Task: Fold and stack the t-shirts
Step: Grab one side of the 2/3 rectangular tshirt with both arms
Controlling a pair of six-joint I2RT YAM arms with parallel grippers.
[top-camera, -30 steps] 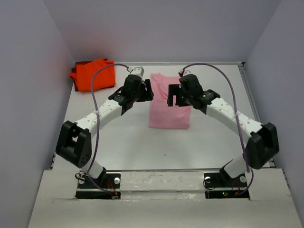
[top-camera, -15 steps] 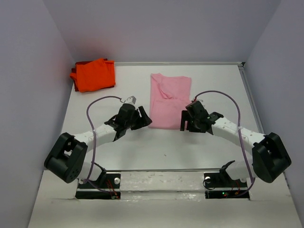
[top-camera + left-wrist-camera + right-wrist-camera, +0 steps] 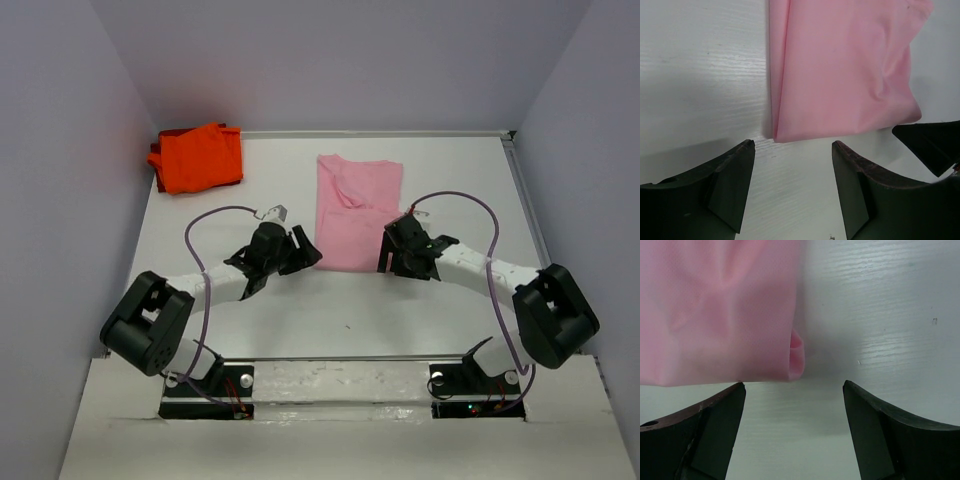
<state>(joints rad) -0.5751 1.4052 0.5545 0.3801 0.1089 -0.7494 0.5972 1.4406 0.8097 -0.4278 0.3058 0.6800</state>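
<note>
My right gripper grabs the light pink t-shirt (image 3: 358, 205) by the t-shirt's near corner next, to fold the t-shirt's near edge over its far end.
The light pink t-shirt (image 3: 358, 205) lies flat on the table as a long folded strip running front to back. Its near edge shows in the left wrist view (image 3: 840, 65) and the right wrist view (image 3: 720, 310). My left gripper (image 3: 310, 252) (image 3: 793, 145) sits low at the strip's near left corner, open, with only bare table between its fingers. At the near right corner my right gripper (image 3: 385, 254) (image 3: 794, 385) is also open and empty. The bright orange t-shirt (image 3: 197, 158) lies folded at the far left corner.
The white table (image 3: 300, 310) is boxed in by grey walls on the left, back and right. A metal rail (image 3: 525, 195) runs along the right edge. The tip of the right gripper's finger (image 3: 932, 145) shows at the right of the left wrist view.
Both arms have come down and drawn back from over the middle of the pink shirt to its near corners. The shirt itself has not shifted; both grippers stay open.
</note>
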